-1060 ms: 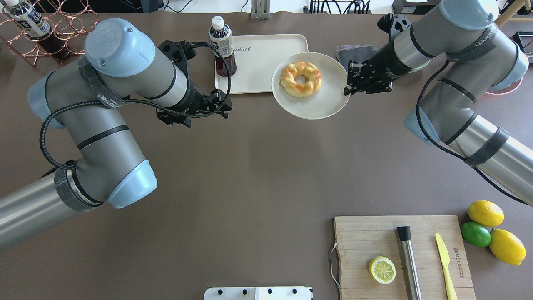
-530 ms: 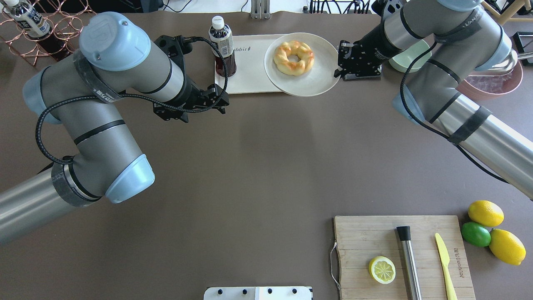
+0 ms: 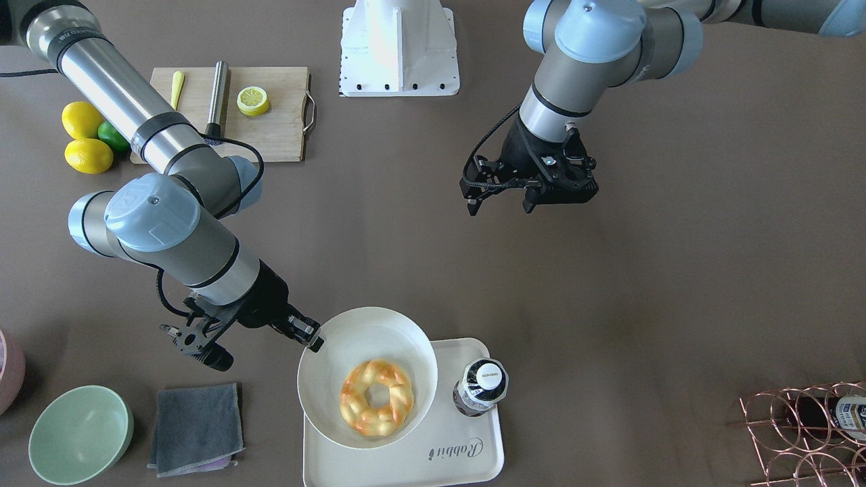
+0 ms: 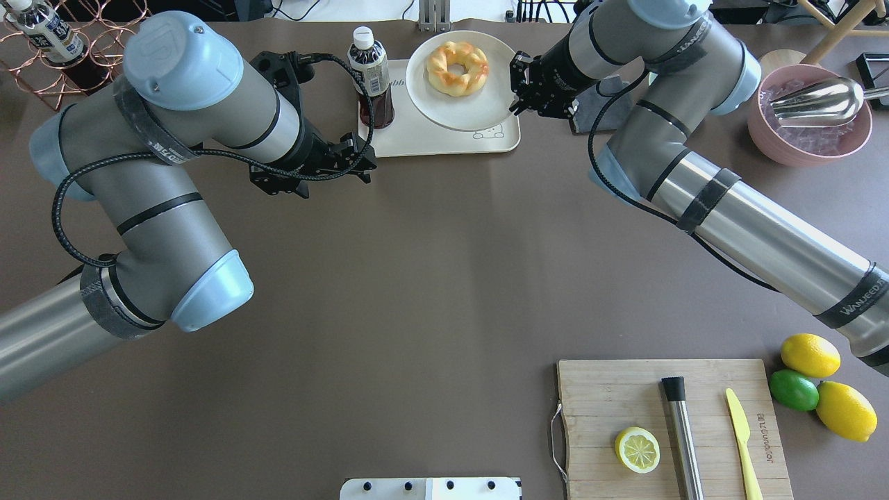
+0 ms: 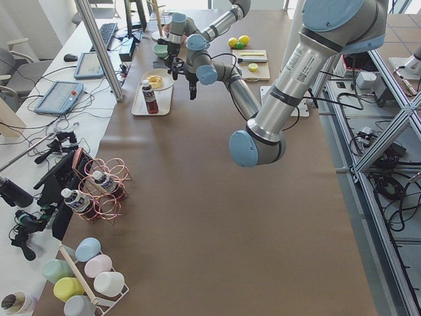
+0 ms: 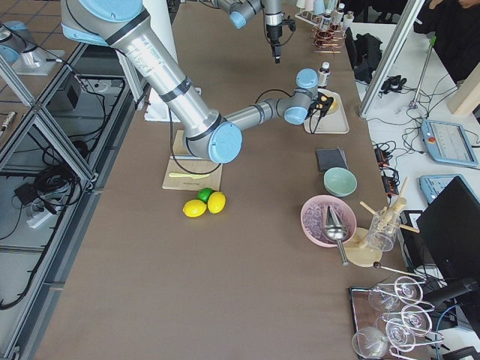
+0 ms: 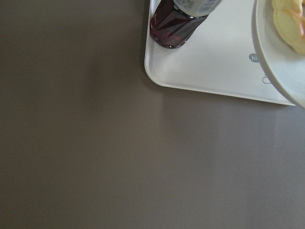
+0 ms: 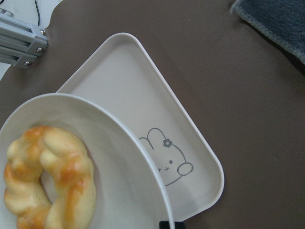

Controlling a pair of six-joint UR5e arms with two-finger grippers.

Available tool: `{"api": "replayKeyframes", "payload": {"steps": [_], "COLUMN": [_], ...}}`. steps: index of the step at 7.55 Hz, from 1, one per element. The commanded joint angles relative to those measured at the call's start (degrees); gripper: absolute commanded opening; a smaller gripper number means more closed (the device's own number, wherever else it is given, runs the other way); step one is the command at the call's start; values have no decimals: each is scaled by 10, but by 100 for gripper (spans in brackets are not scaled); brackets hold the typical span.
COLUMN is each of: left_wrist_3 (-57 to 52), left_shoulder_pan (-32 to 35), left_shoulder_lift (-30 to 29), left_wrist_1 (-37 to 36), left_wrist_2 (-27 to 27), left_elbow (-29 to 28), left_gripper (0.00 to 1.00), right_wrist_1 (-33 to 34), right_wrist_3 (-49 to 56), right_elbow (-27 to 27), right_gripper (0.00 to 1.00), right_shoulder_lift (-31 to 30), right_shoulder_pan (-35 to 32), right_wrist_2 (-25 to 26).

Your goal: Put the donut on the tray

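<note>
My right gripper should wait to release the plate until I lower it about 6 cm and move it about 3 cm farther over the tray, because the plate is still held above the tray and its rim (image 3: 370,308) sticks out over the tray's upper edge (image 3: 459,339).
The donut (image 4: 457,67), a golden twisted ring, lies on a white round plate (image 4: 479,114). My right gripper (image 4: 514,105) is shut on the plate's rim and holds it over the cream rabbit tray (image 4: 430,142). In the front view the gripper (image 3: 312,341) pinches the rim of the plate (image 3: 338,326), with the donut (image 3: 377,397) above the tray (image 3: 467,460). The right wrist view shows the donut (image 8: 47,176), the plate (image 8: 119,157) and the tray (image 8: 157,95) below. My left gripper (image 4: 366,161) is open and empty beside the tray's near left corner.
A dark drink bottle (image 4: 371,73) stands on the tray's left part. A grey cloth (image 3: 196,426) and a green bowl (image 3: 80,433) lie right of the tray. A pink bowl (image 4: 809,135), a cutting board (image 4: 611,396) with a lemon half, and a copper rack (image 4: 90,42) stand further off.
My right gripper has carried the plate with the donut from above the tray's near right corner to the far left, over the tray. My left gripper has drifted slightly back.
</note>
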State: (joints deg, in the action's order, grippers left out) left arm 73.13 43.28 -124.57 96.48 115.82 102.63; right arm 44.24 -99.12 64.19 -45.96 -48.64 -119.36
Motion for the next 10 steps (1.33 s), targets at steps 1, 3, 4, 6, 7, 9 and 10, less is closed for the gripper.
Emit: {"api": "replayKeyframes", "payload": {"steps": [1,3,4,6,7,9,10], "left_wrist_3": [-108,-235,-312,-438,-476,-498,-511], "left_shoulder_pan": [77,146,185,258,279,292,293], "left_shoulder_lift": [84,176,219,256,266,270,269], "left_wrist_1": [-7,-8,-8,-8,-7,-7,-8], "left_wrist_2": [54,56,59,104,110,110,110], "left_elbow": [33,57,63,39,30,21,18], "left_gripper": [98,98,98,98,98,98,98], "right_wrist_1": [-13,-13,-13,-14,-15,-16,-29], "right_wrist_3": [-13,-20,-21,-21,-21,-21,-21], "right_elbow": [-13,-14,-25,-98,-108,-139,-147], "right_gripper": [0,0,0,0,0,0,0], "right_shoulder_lift": [3,5,9,48,53,68,70], "right_shoulder_pan": [19,28,32,33,33,33,32], "right_wrist_2": [33,53,68,79,83,108,111]}}
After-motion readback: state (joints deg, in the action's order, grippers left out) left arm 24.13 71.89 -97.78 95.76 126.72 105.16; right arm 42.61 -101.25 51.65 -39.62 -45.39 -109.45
